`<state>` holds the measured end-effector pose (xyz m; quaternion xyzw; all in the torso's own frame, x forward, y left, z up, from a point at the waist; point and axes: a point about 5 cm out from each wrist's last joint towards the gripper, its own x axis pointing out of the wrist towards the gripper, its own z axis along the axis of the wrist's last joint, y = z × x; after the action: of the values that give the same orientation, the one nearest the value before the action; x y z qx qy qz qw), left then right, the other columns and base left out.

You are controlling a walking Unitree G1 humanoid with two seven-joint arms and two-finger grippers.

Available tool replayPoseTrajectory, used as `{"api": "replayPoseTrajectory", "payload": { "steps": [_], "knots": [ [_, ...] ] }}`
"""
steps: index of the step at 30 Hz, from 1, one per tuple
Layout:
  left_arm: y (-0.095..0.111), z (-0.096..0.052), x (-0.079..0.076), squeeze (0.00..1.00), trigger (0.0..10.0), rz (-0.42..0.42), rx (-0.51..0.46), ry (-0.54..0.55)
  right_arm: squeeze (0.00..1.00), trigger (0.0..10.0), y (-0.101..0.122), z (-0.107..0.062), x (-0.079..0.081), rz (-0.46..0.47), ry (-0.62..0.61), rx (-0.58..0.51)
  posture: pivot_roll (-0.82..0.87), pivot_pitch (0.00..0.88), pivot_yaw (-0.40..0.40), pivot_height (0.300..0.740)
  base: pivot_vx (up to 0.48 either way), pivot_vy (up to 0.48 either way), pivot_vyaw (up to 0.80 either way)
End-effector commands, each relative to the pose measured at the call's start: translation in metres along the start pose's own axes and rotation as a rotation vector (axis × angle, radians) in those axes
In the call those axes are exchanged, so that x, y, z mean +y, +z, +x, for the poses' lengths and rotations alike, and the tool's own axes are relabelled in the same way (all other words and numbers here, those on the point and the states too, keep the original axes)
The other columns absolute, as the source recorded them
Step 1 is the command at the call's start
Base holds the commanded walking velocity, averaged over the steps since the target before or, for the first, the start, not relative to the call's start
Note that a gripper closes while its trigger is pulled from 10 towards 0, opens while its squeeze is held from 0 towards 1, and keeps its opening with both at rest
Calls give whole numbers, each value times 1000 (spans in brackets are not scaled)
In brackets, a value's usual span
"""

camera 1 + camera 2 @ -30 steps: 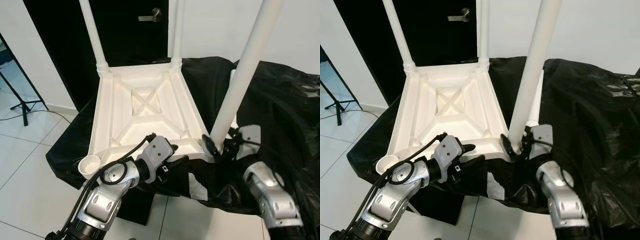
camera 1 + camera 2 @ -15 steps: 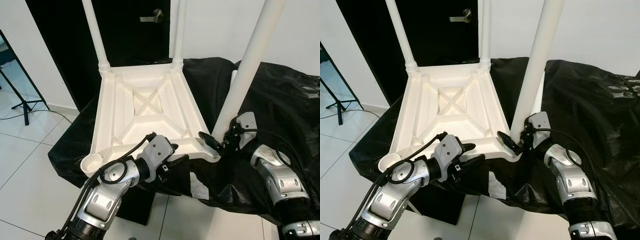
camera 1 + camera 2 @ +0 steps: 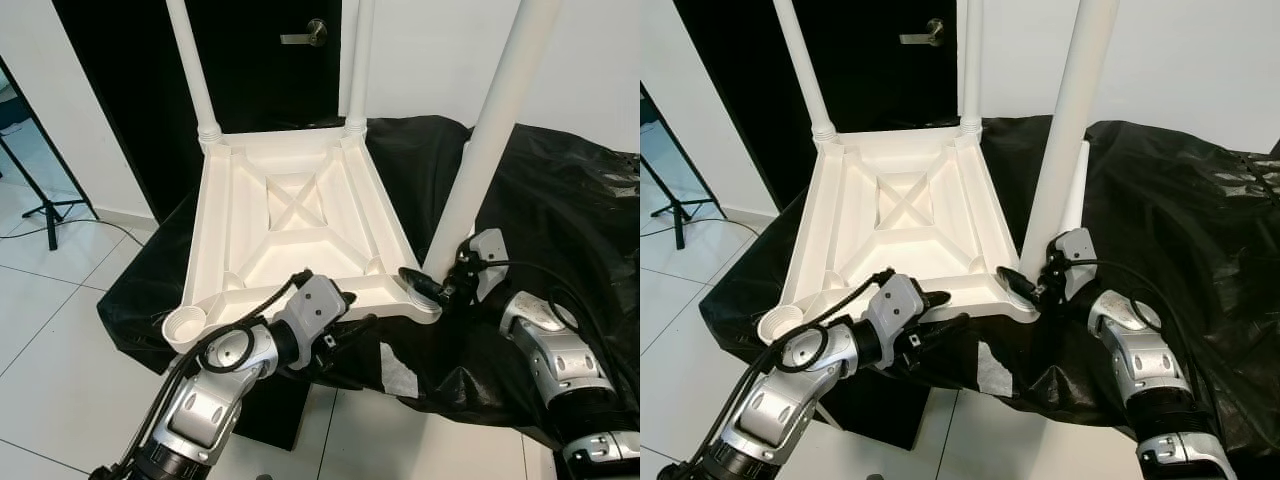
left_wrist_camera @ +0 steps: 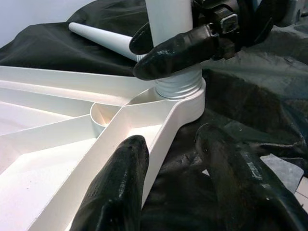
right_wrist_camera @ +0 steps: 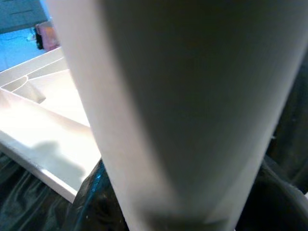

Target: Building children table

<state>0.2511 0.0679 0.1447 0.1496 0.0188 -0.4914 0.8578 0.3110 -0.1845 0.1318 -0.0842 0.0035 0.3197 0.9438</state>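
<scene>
The table top is much wider than my left gripper's fingers. So my left gripper should grab the table top by its thin raised rim point(image 3: 384, 308) point(image 4: 157, 153) next.
The white table top point(image 3: 290, 235) lies upside down on a black-covered surface point(image 3: 560, 200). Two white legs point(image 3: 190, 60) point(image 3: 358, 60) stand in its far corners. A third leg point(image 3: 485, 150) stands in the near right corner socket, with my right gripper point(image 3: 437, 288) shut on its base; one of its fingers point(image 4: 173, 48) wraps the leg just above the threaded collar. My left gripper point(image 3: 347, 312) is open and straddles the near rim, one finger point(image 4: 120, 192) on the inside and the other outside. The near left socket point(image 3: 185, 322) is empty. A loose leg point(image 4: 101, 34) lies on the cover behind.
A dark door point(image 3: 270, 70) with a metal handle point(image 3: 300, 35) is behind the table. A black tripod stand point(image 3: 40, 190) stands on the white tiled floor point(image 3: 60, 330) at the left. The table top's near left corner overhangs the covered surface's edge.
My right forearm has swung out to the right while its gripper stayed on the base of the leg. The left gripper and the table top have not moved.
</scene>
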Motion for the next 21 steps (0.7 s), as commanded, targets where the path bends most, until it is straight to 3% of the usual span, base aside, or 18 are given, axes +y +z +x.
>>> {"api": "replayPoseTrajectory", "payload": {
  "steps": [1,2,3,4,11,20,21],
  "knots": [
    [2,0,-2,0,10000,25,4,-1,0,941,-9,-3,0,10,-51,42,26,0,-19,740,0,0,0],
    [2,0,-2,0,10000,25,4,-1,0,941,-9,-3,0,10,-51,42,26,0,-19,740,0,0,0],
    [2,0,-2,0,10000,26,5,0,0,9647,-9,-3,1,19,-99,39,25,0,-18,740,0,0,0],
    [2,0,-1,0,10000,24,5,1,0,10000,-11,-3,4,16,-171,40,21,0,-15,740,0,0,0],
    [2,0,-1,0,10000,27,5,2,0,10000,-17,-2,19,76,-317,54,14,0,-7,740,0,0,0],
    [2,-1,0,0,10000,35,3,1,0,10000,-19,2,31,120,-448,56,6,0,0,740,0,0,0],
    [1,0,0,0,10000,26,6,6,0,10000,-17,6,41,153,-548,45,7,0,4,740,0,0,0]
  ]
}}
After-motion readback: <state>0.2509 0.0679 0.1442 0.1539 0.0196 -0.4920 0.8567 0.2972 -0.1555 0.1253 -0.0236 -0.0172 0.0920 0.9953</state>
